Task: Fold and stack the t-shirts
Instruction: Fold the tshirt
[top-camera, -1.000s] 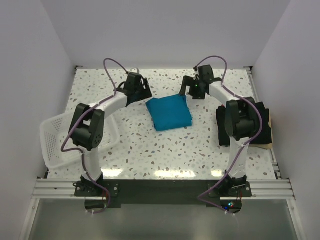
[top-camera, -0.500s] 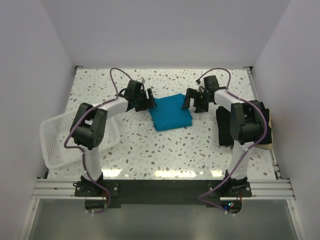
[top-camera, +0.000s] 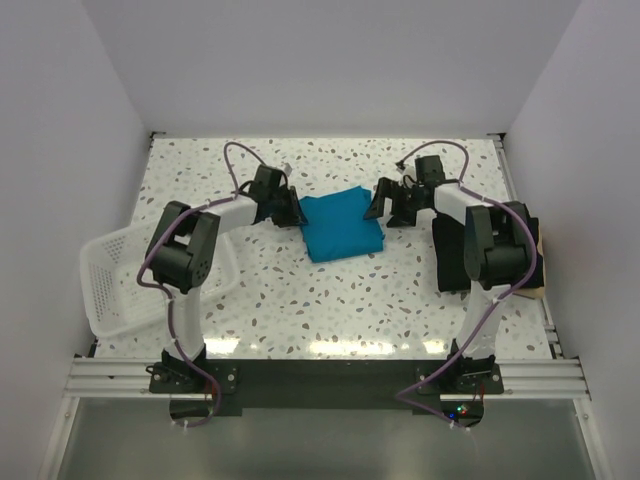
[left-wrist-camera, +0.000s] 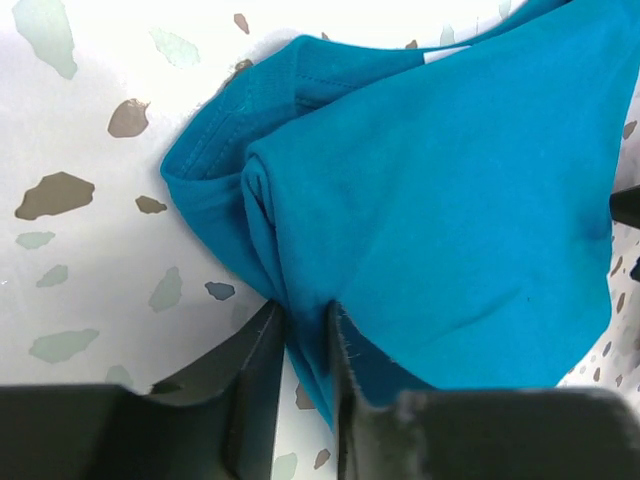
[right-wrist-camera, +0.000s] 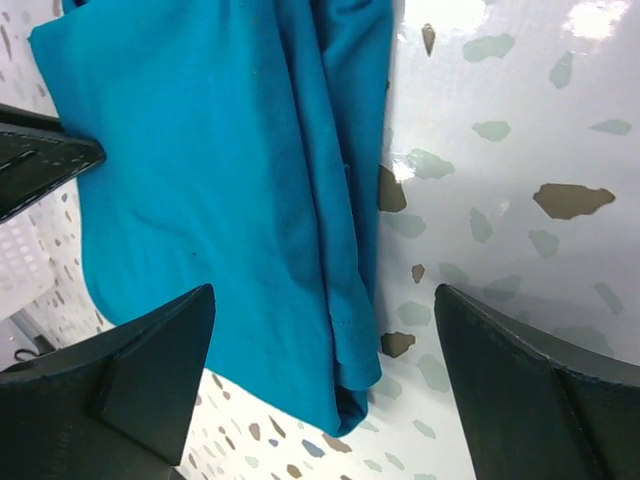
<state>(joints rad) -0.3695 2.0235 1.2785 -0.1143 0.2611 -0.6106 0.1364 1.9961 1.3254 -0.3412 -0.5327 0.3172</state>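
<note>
My right gripper next pinches the folded teal-blue t-shirt's layers together at its edge facing the black t-shirt (top-camera: 446, 268), to stack the teal-blue t-shirt there.
The teal-blue t-shirt (top-camera: 340, 226) lies folded into a rough square at the middle of the table. My left gripper (top-camera: 293, 209) is at its left edge. In the left wrist view the two fingers (left-wrist-camera: 262, 365) stand close together with a fold of the teal t-shirt (left-wrist-camera: 440, 220) pinched between them. My right gripper (top-camera: 384, 205) is at the shirt's right edge. Seen from the right wrist, it (right-wrist-camera: 322, 295) is wide open, straddling the hemmed edge of the teal t-shirt (right-wrist-camera: 220, 190) without gripping it. The black t-shirt (top-camera: 446, 268) lies folded at the right, partly hidden by the right arm.
A white mesh basket (top-camera: 108, 285) sits at the table's left edge beside the left arm. A tan object (top-camera: 541, 290) pokes out under the black shirt near the right wall. White walls close in the back and both sides.
Both grippers came in from behind the teal shirt to its left and right edges. The left gripper's fingers have closed on the left edge. The right gripper stays wide open.
</note>
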